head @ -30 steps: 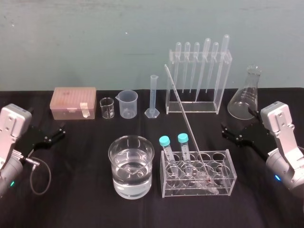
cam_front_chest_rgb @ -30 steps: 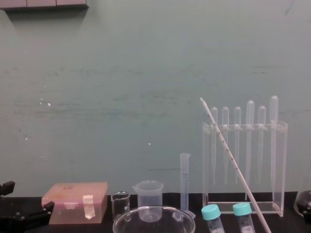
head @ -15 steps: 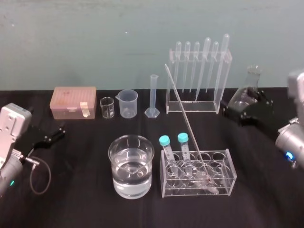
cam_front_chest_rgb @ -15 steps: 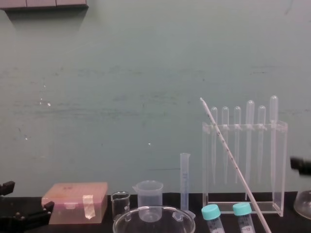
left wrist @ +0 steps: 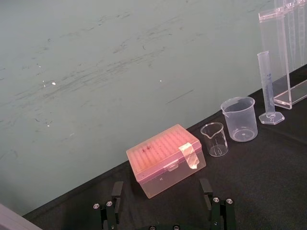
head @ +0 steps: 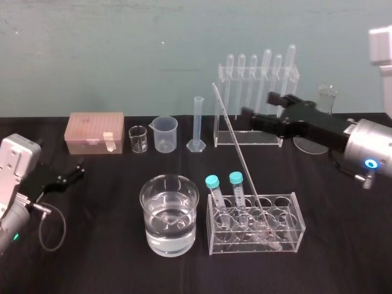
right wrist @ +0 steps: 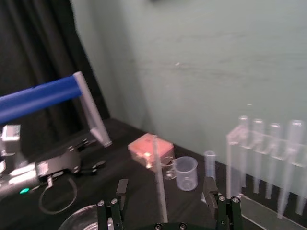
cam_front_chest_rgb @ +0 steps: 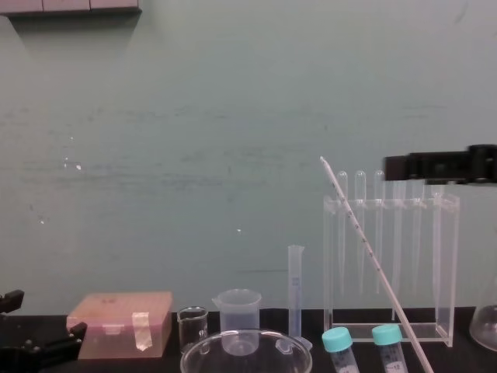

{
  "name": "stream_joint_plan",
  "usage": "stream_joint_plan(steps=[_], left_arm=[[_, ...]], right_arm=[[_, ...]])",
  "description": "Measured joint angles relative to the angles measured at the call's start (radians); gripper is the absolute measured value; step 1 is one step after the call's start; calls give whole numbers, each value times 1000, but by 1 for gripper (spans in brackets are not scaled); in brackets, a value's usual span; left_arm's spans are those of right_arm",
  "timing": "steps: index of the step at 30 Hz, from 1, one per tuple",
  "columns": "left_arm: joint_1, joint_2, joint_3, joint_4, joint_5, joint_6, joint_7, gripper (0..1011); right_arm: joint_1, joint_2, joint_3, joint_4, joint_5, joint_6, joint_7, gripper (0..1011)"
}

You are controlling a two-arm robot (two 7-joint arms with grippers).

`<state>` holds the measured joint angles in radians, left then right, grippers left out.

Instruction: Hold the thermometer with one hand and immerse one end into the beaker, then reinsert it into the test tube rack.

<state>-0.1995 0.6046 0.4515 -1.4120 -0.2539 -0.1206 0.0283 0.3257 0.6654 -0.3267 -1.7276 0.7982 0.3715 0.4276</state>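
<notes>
The thermometer's lower end (cam_front_chest_rgb: 422, 359) has to stay free to dip into the beaker. My right gripper needs to grab the thermometer by its upper part (cam_front_chest_rgb: 346, 202) next.
The thermometer (head: 236, 147) leans in the low clear test tube rack (head: 295, 235), its top tilted back and left; it also crosses the chest view (cam_front_chest_rgb: 365, 241). The wide glass beaker (head: 169, 214) holds clear liquid, left of the rack. My right gripper (head: 260, 109) hovers open just right of the thermometer's upper part, in front of the pipette stand, not touching it. In the right wrist view the thermometer (right wrist: 157, 167) stands ahead, between the spread fingers (right wrist: 122, 188). My left gripper (head: 67, 174) rests open at the table's left.
A tall acrylic stand (head: 254, 104) with several pipettes is at the back. Pink box (head: 95, 131), tiny glass beaker (head: 138, 139), plastic beaker (head: 165, 133) and measuring cylinder (head: 198, 125) line the back. A conical flask (head: 326, 98) sits behind my right arm. Two blue-capped tubes (head: 212, 181) stand in the rack.
My right arm has swung up from the table's right edge and inward to the thermometer's upper part, gripper still open. The left arm and the glassware have not moved.
</notes>
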Motion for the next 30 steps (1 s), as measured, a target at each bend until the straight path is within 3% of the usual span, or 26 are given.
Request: stream_joint_plan(steps=[4, 6, 7, 13, 21, 30], left_arm=[[0, 0, 0, 0, 0, 0, 0, 1008], [0, 0, 0, 0, 0, 0, 0, 1008], [0, 0, 0, 0, 0, 0, 0, 1008], [0, 0, 0, 0, 0, 0, 0, 1008], [0, 0, 0, 0, 0, 0, 0, 1008], [0, 0, 0, 0, 0, 0, 0, 1008]], right_arm=[[54, -8, -54, 36, -23, 16, 19, 1003], [115, -34, -113, 92, -56, 33, 22, 1003], [115, -34, -113, 92, -56, 33, 22, 1003], [207, -86, -205, 195, -106, 42, 32, 1003], [245, -113, -240, 235, -130, 32, 35, 1003], [250, -109, -238, 230, -139, 27, 29, 1003]])
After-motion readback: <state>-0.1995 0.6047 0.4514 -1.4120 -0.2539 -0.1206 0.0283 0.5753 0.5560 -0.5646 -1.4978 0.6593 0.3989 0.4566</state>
